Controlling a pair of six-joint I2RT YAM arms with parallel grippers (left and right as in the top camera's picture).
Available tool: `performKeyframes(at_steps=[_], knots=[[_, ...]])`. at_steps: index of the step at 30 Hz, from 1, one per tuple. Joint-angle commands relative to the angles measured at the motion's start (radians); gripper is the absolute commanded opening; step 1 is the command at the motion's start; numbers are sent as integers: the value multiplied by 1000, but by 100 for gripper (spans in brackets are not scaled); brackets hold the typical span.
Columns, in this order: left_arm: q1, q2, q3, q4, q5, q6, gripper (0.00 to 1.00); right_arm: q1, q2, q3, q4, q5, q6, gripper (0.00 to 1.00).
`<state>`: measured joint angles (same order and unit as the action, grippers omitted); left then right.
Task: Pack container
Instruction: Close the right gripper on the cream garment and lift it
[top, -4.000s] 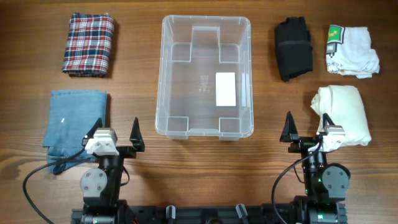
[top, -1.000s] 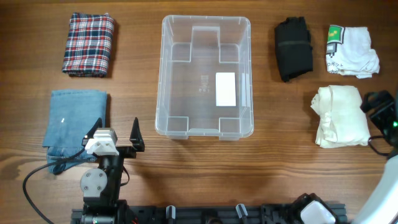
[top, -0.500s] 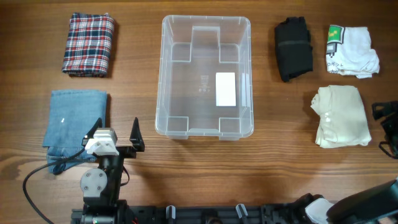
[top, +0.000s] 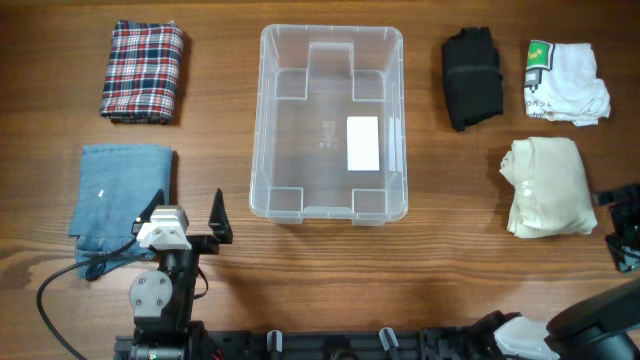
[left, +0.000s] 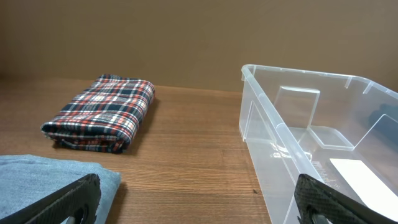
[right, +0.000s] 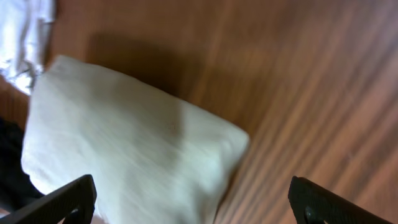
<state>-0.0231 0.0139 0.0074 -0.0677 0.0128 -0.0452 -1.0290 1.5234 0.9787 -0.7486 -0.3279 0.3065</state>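
My right gripper grips the folded cream cloth (top: 547, 186) by the edge facing the gripper next, layers together, so its body stays free to lead into the container.
The container (top: 332, 31) is a large clear plastic bin at the table's middle, with nothing in it but a white label on its base. In the left wrist view its near corner (left: 292, 72) rises on the right. My left gripper (top: 186, 210) stands open near the front left, between the blue cloth and the bin, its jaws (left: 199, 202) wide over bare wood. My right gripper (top: 618, 226) is at the far right edge, open, just right of a folded cream cloth (top: 547, 186). In the right wrist view the cream cloth (right: 124, 149) lies ahead of the open right gripper (right: 199, 200), blurred.
A plaid folded cloth (top: 142, 72) lies at the back left and a blue one (top: 118, 195) at the front left. Right of the bin are a black cloth (top: 472, 78) and a white printed shirt (top: 565, 82). Cables trail by the left arm's base.
My right arm has swung from the table's front out to the right edge, and over the last half second it slid a little toward the front beside the cream cloth. The left arm is unmoved.
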Motion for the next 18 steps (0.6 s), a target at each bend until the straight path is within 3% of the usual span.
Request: performKeyframes(at_steps=[1,5,9,18], knots=[[6,-7,-2,-6,-6,15,100,-47,8,8,-47,-60,107,100],[6,-7,-2,-6,-6,15,99,-78,8,3,-86,-164,7,100],[6,-7,-2,-6,-6,15,100,-81,8,-53,-80,-254,11,100],[6,-7,-2,-6,-6,15,100,-81,8,-277,149,-270,32,100]])
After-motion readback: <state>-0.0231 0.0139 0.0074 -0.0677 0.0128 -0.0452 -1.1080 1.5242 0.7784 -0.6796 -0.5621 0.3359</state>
